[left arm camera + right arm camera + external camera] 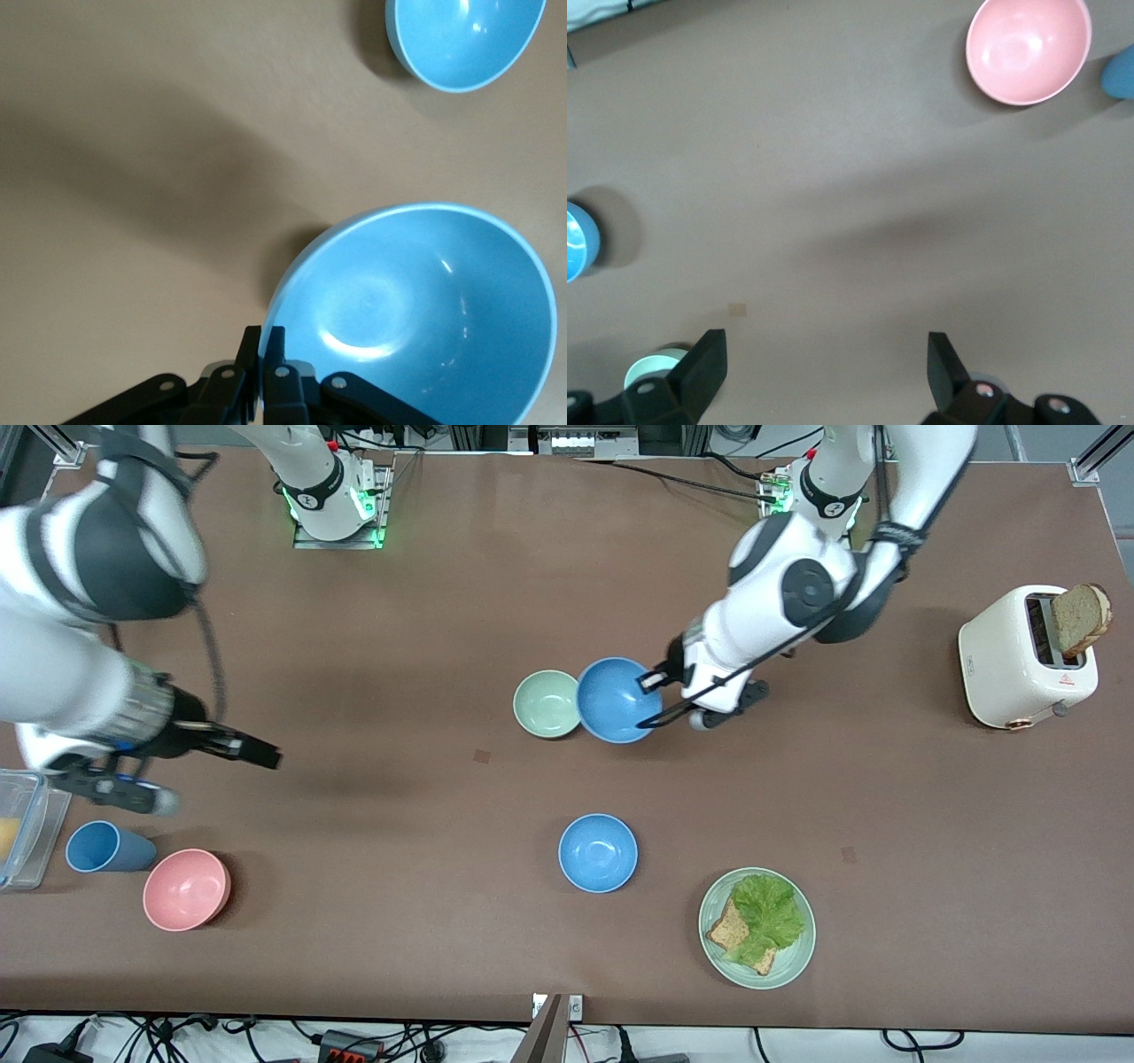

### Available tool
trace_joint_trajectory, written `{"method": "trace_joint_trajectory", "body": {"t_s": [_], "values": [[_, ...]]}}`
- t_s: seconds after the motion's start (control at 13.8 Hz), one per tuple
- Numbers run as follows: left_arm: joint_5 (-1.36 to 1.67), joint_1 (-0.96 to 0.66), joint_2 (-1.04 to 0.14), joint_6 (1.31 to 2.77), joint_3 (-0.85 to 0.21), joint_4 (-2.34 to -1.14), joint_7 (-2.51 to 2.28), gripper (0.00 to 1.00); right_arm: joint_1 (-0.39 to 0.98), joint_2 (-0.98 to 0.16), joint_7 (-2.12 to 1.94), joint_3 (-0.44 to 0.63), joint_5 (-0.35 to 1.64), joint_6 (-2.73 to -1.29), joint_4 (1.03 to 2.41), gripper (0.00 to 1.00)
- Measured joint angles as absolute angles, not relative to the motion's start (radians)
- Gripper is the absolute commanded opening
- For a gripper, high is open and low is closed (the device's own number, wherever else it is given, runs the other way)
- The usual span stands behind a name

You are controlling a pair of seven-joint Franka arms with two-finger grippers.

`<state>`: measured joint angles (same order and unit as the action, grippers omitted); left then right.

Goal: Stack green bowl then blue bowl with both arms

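Note:
The blue bowl I am holding sits beside the green bowl, off its centre, so my left gripper needs to move it about 10 cm across, over the green bowl, and lower it about 10 cm before opening.
The green bowl [547, 703] sits upright mid-table; it also shows in the right wrist view [651, 367]. My left gripper [651, 682] is shut on the rim of a blue bowl [617, 700] and holds it tilted, right beside the green bowl, its edge overlapping the green rim. In the left wrist view the fingers [266, 341] pinch that bowl's rim [416, 310]. The second blue bowl [598, 852] rests on the table nearer the front camera [465, 40]. My right gripper [257, 755] is open and empty over bare table toward the right arm's end [824, 367].
A pink bowl [186, 888], a blue cup [106, 847] and a clear container [22, 824] stand at the right arm's end. A pale-green plate [709, 908] with bread and lettuce lies near the front edge. A white toaster [1010, 660] with a bread slice stands at the left arm's end.

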<state>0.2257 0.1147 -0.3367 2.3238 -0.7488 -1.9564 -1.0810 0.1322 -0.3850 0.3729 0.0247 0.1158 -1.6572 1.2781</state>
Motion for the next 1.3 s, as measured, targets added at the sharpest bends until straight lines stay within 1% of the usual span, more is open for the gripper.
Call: {"method": "trace_joint_trajectory", "body": {"t_s": [0.14, 0.29, 0.43, 0.8, 1.01, 1.16, 1.3], "values": [[0.226, 0.064, -0.364, 2.411, -0.748, -1.971, -1.156, 0.0, 0.046, -0.355, 0.325, -0.026, 0.107, -1.656, 1.278, 1.0], [0.225, 0.026, -0.386, 2.476, -0.747, -1.99, -1.194, 0.0, 0.026, -0.329, 0.259, -0.034, 0.04, -1.652, 1.277, 1.0], [0.191, 0.007, -0.401, 2.5, -0.746, -2.001, -1.222, 0.0, 0.023, -0.31, 0.177, -0.031, -0.02, -1.647, 1.277, 1.0], [-0.109, 0.001, -0.471, 2.515, -0.742, -1.99, -1.41, 0.0, -0.025, -0.287, 0.019, 0.037, -0.029, -1.567, 1.278, 1.0], [-0.129, -0.039, -0.518, 2.531, -0.741, -1.956, -1.487, 0.0, -0.028, -0.267, 0.0, 0.044, -0.029, -1.538, 1.288, 1.0], [-0.133, -0.057, -0.536, 2.531, -0.739, -1.935, -1.506, 0.0, -0.026, -0.229, -0.002, 0.043, -0.029, -1.571, 1.352, 1.0], [-0.134, -0.074, -0.547, 2.531, -0.73, -1.93, -1.508, 0.0, -0.024, -0.167, -0.002, 0.041, -0.029, -1.648, 1.466, 1.0]]}}
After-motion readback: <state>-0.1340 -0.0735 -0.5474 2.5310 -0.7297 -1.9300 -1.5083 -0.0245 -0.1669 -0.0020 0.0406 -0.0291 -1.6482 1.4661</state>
